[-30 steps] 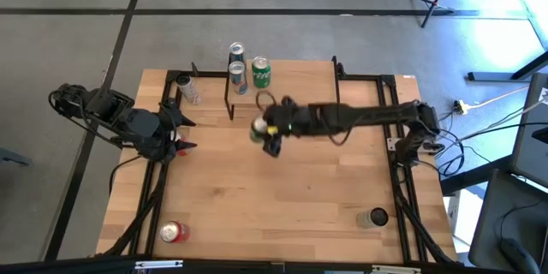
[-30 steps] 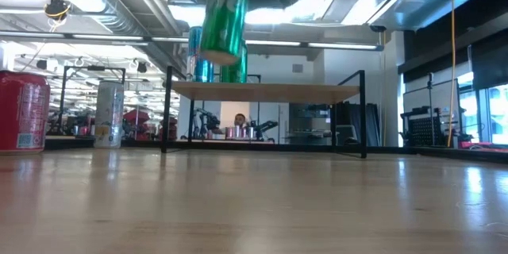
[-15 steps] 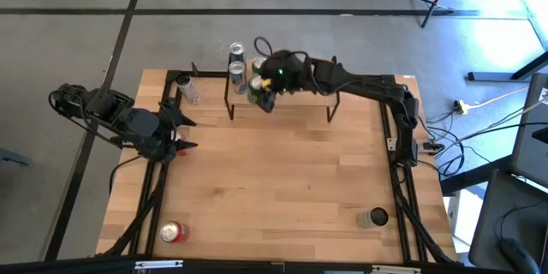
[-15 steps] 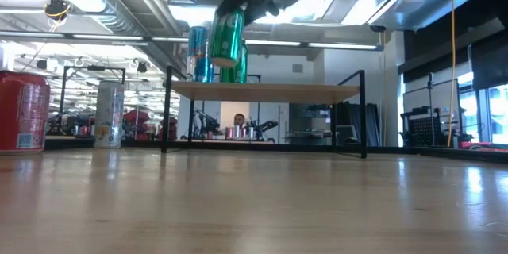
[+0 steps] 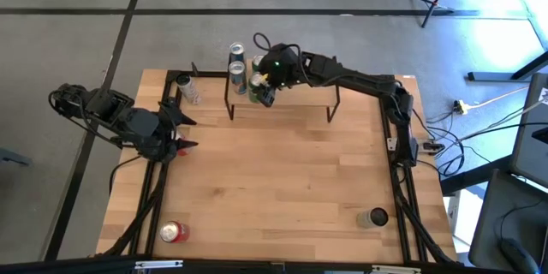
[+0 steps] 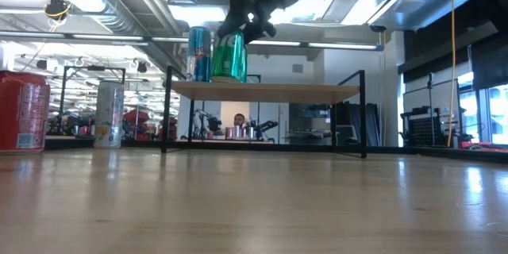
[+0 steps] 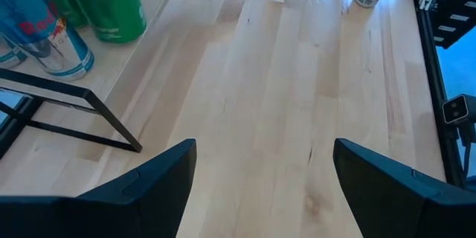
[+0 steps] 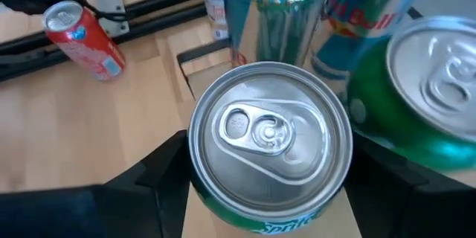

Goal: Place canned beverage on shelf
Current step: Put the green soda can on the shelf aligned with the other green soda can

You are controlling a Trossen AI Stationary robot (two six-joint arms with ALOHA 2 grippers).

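Note:
The robot's right gripper is ready to open: the upright green can (image 5: pixel 254 90) has its bottom at the shelf's plank (image 5: pixel 300 94), so the can would stay standing.
My right gripper (image 5: pixel 267 80) reaches over the shelf (image 5: pixel 300 99) at the table's far side and is shut on a green can (image 6: pixel 228 56). The can stands upright at the plank's left part (image 6: pixel 270 89). I cannot tell whether its base touches the plank. Two blue cans (image 5: pixel 237 72) and another green can (image 8: pixel 435 82) stand on the shelf beside it. My left gripper (image 5: pixel 181 133) is open and empty at the table's left, and its fingers (image 7: pixel 152 186) show apart in the left wrist view. My right gripper pinches the green can between its two fingers (image 8: pixel 165 169), on opposite sides of the can's wall just below the top rim (image 8: pixel 223 193). The fingers come from above, pointing down. The can is upright, lid up, its base at the height of the shelf's plank.
A red can (image 5: pixel 174 232) stands near the table's near left corner. A pale can (image 5: pixel 187 88) stands left of the shelf. A pale can (image 5: pixel 373 217) stands near the near right corner. The plank's right part and the table's middle are bare wood.
My right gripper has carried the green can from above the table's middle toward the far edge, over the shelf, and down. The can was tilted and is now upright beside the blue cans, level with the plank.

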